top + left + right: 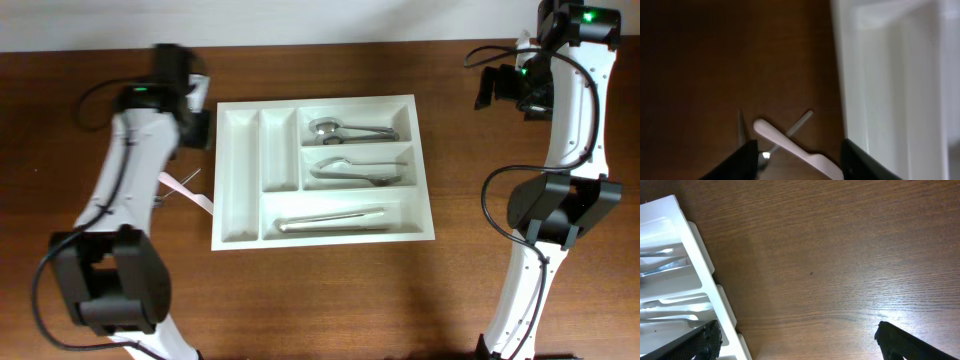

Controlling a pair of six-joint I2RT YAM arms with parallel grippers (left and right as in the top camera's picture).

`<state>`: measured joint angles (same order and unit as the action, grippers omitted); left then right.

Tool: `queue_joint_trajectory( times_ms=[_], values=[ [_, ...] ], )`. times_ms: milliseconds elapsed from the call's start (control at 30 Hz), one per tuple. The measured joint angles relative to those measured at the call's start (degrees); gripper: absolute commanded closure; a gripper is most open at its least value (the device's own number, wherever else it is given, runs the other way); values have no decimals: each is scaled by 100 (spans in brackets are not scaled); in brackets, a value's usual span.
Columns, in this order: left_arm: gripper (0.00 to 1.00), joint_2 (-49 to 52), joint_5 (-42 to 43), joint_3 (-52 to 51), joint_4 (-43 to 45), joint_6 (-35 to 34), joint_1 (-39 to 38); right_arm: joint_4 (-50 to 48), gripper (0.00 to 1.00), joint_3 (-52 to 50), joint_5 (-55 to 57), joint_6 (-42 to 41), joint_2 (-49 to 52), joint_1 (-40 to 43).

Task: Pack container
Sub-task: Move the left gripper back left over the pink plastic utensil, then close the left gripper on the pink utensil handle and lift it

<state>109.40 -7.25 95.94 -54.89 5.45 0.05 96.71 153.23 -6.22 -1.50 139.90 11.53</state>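
Observation:
Next, my left gripper grips the pale plastic utensil by its pink handle (pixel 168 180). This leaves its wider end free to enter the tray (pixel 238 170).
The white cutlery tray (pixel 238 170) lies mid-table. Its two narrow upright compartments on the left are empty. Spoons (pixel 350 128), more metal cutlery (pixel 355 170) and knives (pixel 330 222) lie in its three long ones. My left gripper (pixel 196 130) hangs open by the tray's upper left corner. In the left wrist view its open jaws (pixel 797 160) sit above a pale plastic utensil (pixel 790 147) that crosses a thin metal one (pixel 797 122), with the tray wall (pixel 890 75) to the right. My right gripper (pixel 492 88) is open and empty over bare wood (pixel 800 345), right of the tray (pixel 695 255).
The loose utensils (pixel 188 190) lie on the brown wood table just left of the tray. The arm bases stand at the lower left and lower right of the table.

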Motion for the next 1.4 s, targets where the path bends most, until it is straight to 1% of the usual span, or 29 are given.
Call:
queue_joint_trajectory(
  times_ms=[133, 267, 333, 400, 567, 700, 967, 1233, 1400],
  values=[
    [45, 0, 933, -7, -197, -251, 492, 0, 1, 0, 0, -2, 0, 0],
    [47, 0, 1335, -192, 4, -459, 691, 0, 1, 0, 2, -2, 0, 0],
    [47, 0, 1285, -455, 221, -739, 737, -2, 1, 0, 0, 0, 0, 0],
    [46, 2, 1097, -817, 426, -1178, 778, 0, 1, 0, 0, 0, 0, 0],
    [41, 184, 592, -1620, 1078, -2267, 863, 0, 1, 0, 0, -4, 0, 0],
    [37, 378, 459, -1919, 1486, -2769, 866, 0, 1, 0, 0, 0, 0, 0],
    [39, 413, 304, -2015, 1823, -3147, 866, 0, 1, 0, 0, -7, 0, 0],
    [39, 463, 94, -2015, 1950, -3237, 866, 0, 1, 0, 0, -2, 0, 0],
    [39, 710, -50, -2002, 1996, -3377, 863, -2, 1, 0, 2, -4, 0, 0]
  ],
)
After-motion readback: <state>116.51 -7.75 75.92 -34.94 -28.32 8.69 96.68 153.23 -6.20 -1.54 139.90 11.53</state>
